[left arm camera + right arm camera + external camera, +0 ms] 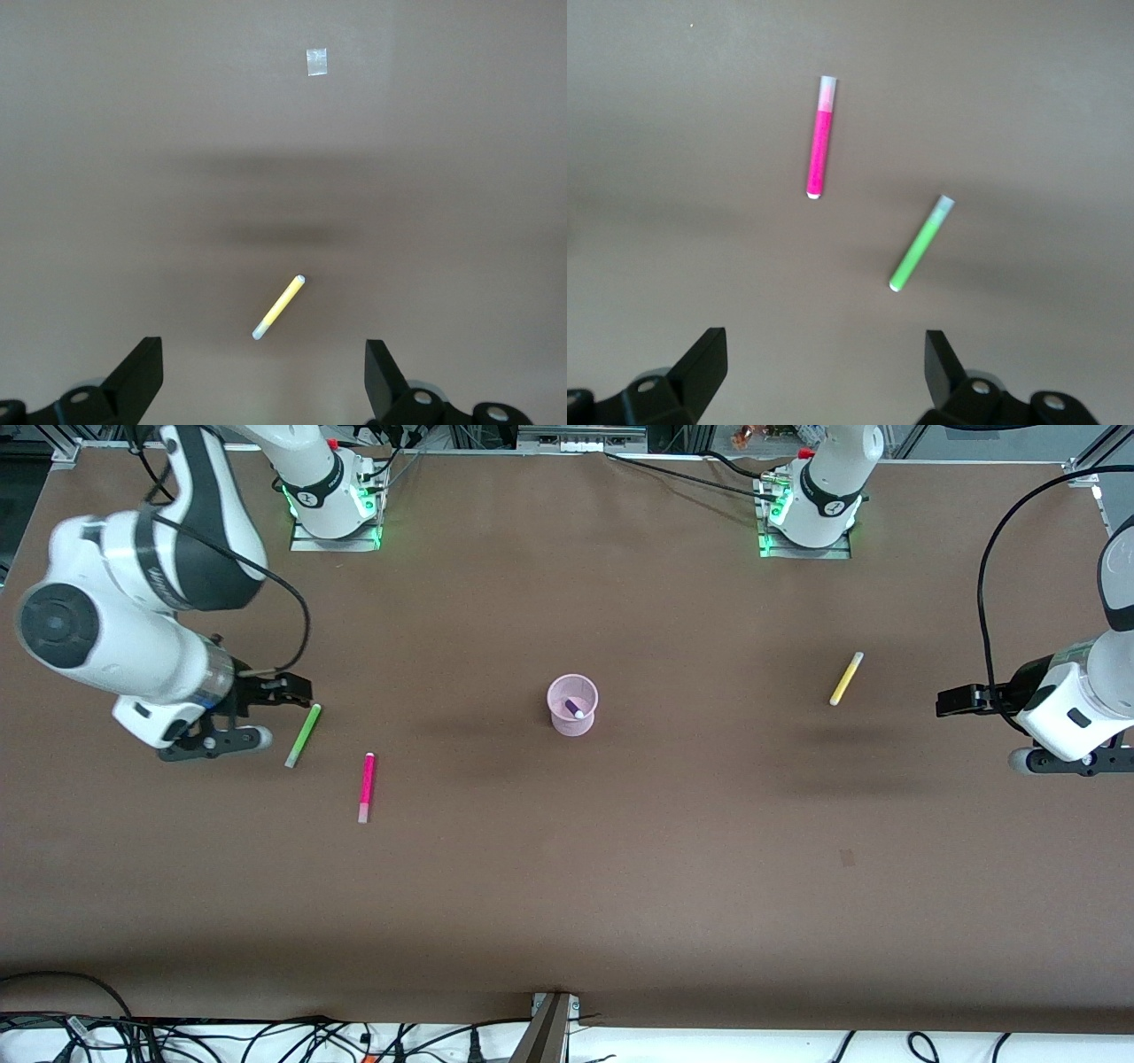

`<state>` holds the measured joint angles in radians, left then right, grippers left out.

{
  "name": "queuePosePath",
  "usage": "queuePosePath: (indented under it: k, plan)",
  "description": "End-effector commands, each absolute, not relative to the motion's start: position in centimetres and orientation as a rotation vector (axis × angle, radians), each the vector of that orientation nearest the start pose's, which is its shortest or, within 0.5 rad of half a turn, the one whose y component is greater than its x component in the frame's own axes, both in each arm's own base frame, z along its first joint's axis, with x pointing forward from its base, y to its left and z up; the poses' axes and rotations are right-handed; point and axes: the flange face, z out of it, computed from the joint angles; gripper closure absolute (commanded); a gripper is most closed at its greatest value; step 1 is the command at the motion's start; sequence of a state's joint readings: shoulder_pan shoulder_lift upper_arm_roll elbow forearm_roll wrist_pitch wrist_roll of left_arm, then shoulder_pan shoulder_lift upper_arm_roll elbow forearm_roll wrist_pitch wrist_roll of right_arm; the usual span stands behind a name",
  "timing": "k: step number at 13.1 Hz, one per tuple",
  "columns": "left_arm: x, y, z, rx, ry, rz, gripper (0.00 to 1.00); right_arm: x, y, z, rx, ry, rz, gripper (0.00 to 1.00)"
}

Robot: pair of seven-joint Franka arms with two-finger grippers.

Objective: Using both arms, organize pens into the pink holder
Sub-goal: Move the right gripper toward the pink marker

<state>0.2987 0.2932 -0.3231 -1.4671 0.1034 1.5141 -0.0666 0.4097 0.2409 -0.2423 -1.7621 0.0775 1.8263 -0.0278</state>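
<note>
I will next pick up the magenta-pink pen with my right gripper by its uncapped end (368, 763), so its end with the cap stays free to enter the pink holder (572, 704).
The pink holder (572, 704) stands upright mid-table with the dark purple pen (574, 708) in it. The green pen (303, 735) and the magenta-pink pen (366, 786) lie flat toward the right arm's end. The yellow pen (846, 678) lies flat toward the left arm's end. My right gripper (292, 688) hangs open and empty beside the green pen. Its wrist view shows the gripper (826, 367), the green pen (921, 243) and the magenta-pink pen (819, 137). My left gripper (950, 701) is open and empty, apart from the yellow pen. Its wrist view shows the gripper (263, 376) and the yellow pen (278, 307).
The brown table (567, 886) bears a small dark mark (846, 857) nearer the front camera. A small pale patch (316, 62) shows on the table in the left wrist view. Cables (266, 1036) run along the table's front edge. The arm bases (332, 509) stand at the back.
</note>
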Motion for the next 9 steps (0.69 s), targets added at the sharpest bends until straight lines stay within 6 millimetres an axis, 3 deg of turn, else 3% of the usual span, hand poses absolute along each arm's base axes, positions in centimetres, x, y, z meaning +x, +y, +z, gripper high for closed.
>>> queuePosePath:
  k: [1, 3, 9]
  plan:
    - [62.0, 1.8, 50.4, -3.118, -0.031, 0.346, 0.0, 59.2, 13.8, 37.5, -3.13, -0.215, 0.253, 0.03]
    - [62.0, 1.8, 50.5, -3.118, -0.033, 0.344, 0.0, 58.9, 15.5, 32.7, -3.151, -0.223, 0.214, 0.05]
    - [62.0, 1.8, 50.4, -3.118, -0.036, 0.344, 0.0, 59.7, 16.8, 23.4, -3.141, -0.069, 0.159, 0.13]
